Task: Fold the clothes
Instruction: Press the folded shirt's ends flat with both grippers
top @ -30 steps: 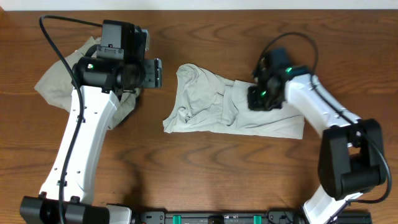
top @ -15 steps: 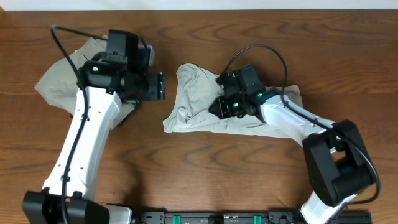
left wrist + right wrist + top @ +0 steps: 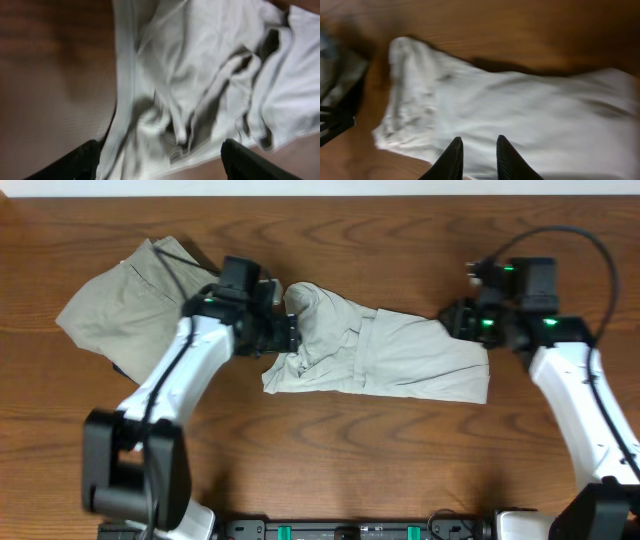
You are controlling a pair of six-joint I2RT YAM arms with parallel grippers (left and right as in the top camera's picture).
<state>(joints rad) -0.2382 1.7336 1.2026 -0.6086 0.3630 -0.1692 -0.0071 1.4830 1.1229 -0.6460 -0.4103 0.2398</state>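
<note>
My left gripper grabs the T-shirt by its bunched end nearest the trousers next, to fold that end over the smooth part of the T-shirt.
The clothes, a pale off-white T-shirt, lie crumpled and stretched across the middle of the table. My left gripper hovers over the shirt's bunched left end, jaws wide open. In the left wrist view the wrinkled fabric fills the space ahead of the left gripper, with nothing pinched. My right gripper sits at the shirt's upper right edge. In the right wrist view its fingers stand a narrow gap apart above the smooth cloth, and the right gripper holds nothing.
Khaki-olive trousers lie rumpled at the far left, partly under the left arm. Bare wooden table runs along the front. The trousers' edge shows at the left of the right wrist view.
The right arm swept left over the shirt, then drew back to its right edge, jaws closing. The left arm swung right from the trousers to the shirt's left end.
</note>
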